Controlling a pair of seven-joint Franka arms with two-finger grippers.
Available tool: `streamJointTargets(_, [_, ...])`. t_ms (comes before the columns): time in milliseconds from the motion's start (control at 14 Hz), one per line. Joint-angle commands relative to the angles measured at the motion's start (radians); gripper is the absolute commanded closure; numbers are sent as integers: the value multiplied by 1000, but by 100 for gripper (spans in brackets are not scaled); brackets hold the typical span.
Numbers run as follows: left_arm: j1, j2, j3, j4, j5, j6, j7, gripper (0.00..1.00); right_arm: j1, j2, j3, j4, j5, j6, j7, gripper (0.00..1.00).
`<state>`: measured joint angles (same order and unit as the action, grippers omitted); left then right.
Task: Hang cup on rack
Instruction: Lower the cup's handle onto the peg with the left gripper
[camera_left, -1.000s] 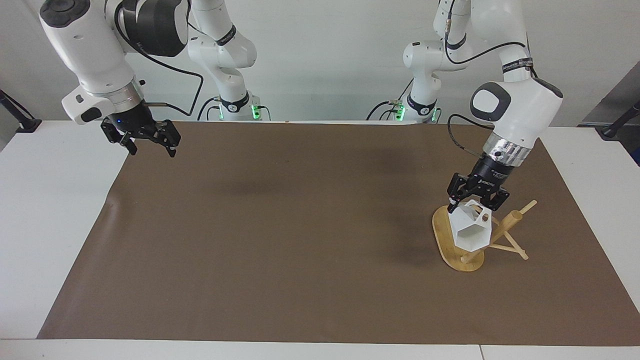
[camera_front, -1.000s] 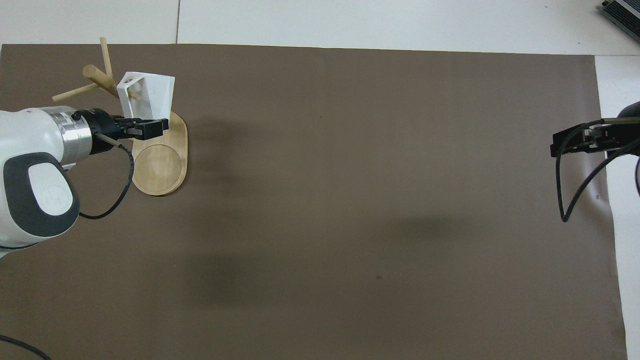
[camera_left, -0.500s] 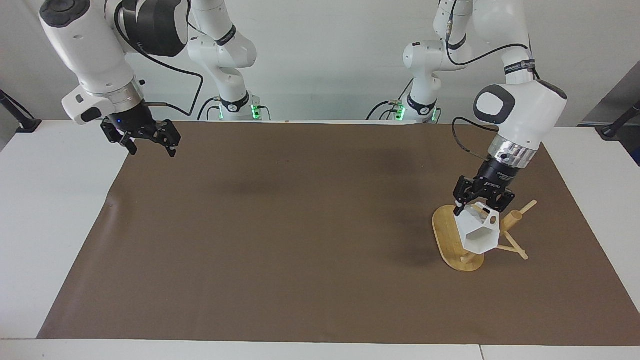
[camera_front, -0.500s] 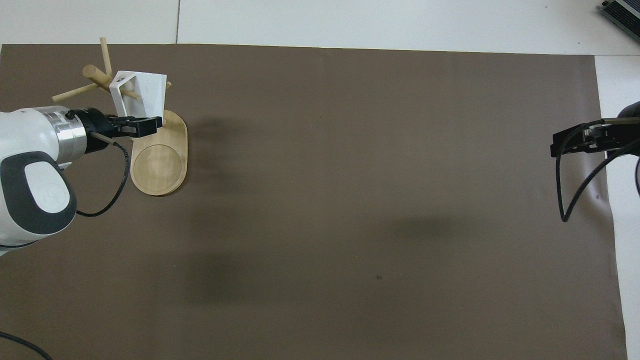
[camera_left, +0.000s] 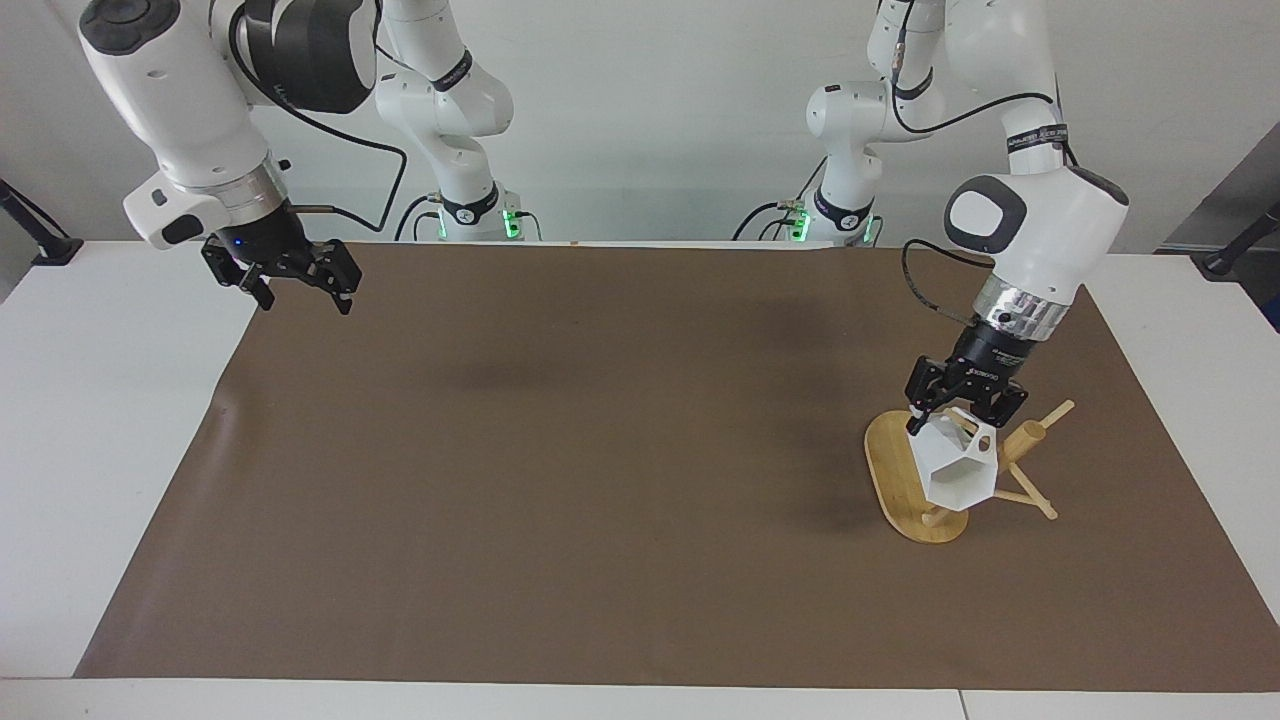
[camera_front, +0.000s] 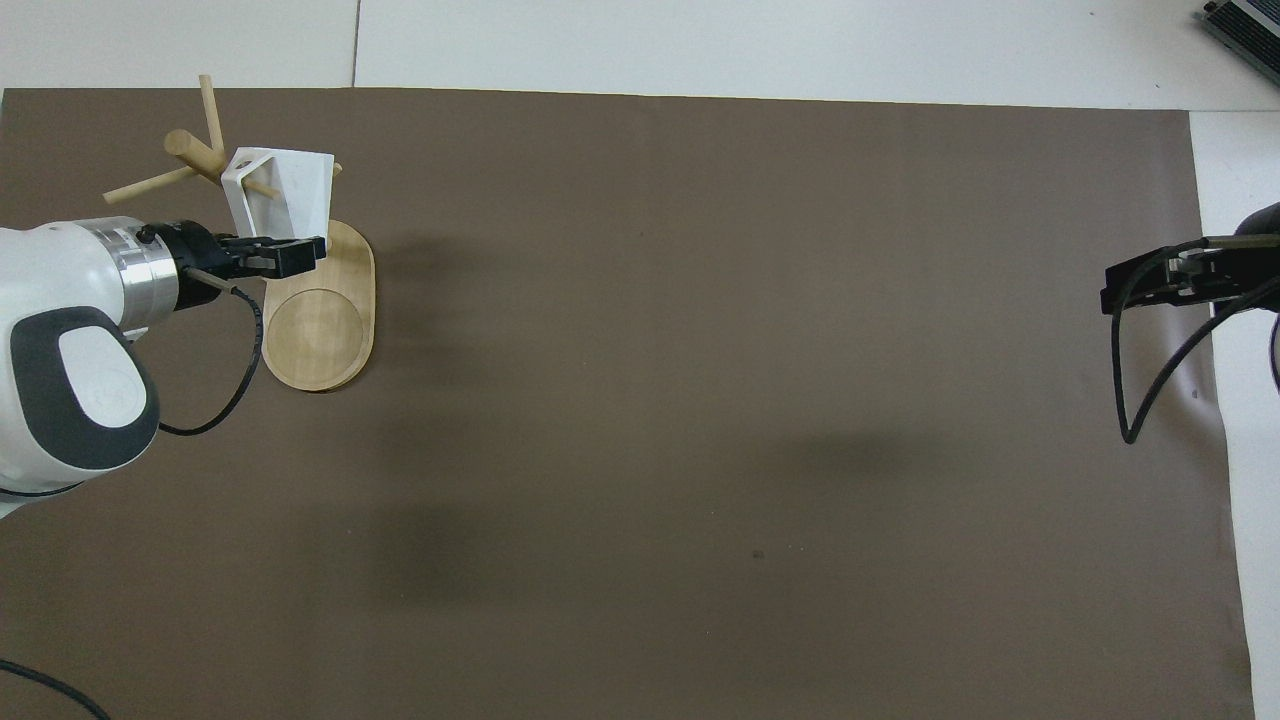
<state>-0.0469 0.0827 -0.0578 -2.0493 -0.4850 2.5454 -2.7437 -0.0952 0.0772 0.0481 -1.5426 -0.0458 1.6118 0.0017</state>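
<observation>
I can release the white faceted cup with my left gripper now, because the cup's handle (camera_front: 236, 198) stands around the thin peg (camera_front: 262, 188) in the overhead view and the cup would hang.
The white faceted cup (camera_left: 955, 470) hangs tilted at the bamboo rack (camera_left: 890, 465), toward the left arm's end of the table. A thin peg passes through its handle, as the overhead view shows (camera_front: 300, 185). My left gripper (camera_left: 955, 420) sits right on top of the cup, shut on its upper edge beside the handle; it also shows in the overhead view (camera_front: 305, 250), over the rack's oval base (camera_front: 320, 330). My right gripper (camera_left: 300, 290) waits open and empty above the mat's corner at the right arm's end, also seen in the overhead view (camera_front: 1110, 290).
A brown mat (camera_left: 600, 450) covers most of the white table (camera_left: 100, 400). The rack's post (camera_left: 1025, 440) and its peg sticks lean away from the cup toward the mat's edge.
My left gripper has carried the cup a little toward the rack's post and slightly down, sliding the handle farther along the peg. The right arm has not moved.
</observation>
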Motion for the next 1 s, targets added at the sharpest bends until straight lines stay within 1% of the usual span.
streamJointTargets(0, [1,-12,-7,-17,17,7,-74,49,0,-14,2,-13,-2,-9,15,0])
streamJointTargets(71, [1,-14,-7,-14,17,-14,-59,42,0,-14,2,-13,-2,-9,15,0])
streamJointTargets(143, [1,-14,-7,-8,17,-28,-48,25,0,-14,2,-13,-2,-9,15,0])
streamJointTargets(214, [1,-14,-7,-8,17,-34,-41,0,0,-14,2,-13,-2,-9,15,0])
streamJointTargets(429, [7,-14,-5,3,17,-72,-7,0,0,-14,2,-13,-2,-9,15,0])
streamJointTargets(643, [18,-15,-4,31,25,-147,73,0,0,-14,2,-13,-2,-9,15,0])
streamJointTargets(929, [24,-29,-2,78,98,-276,202,0,0,-14,2,-13,-2,-9,15,0])
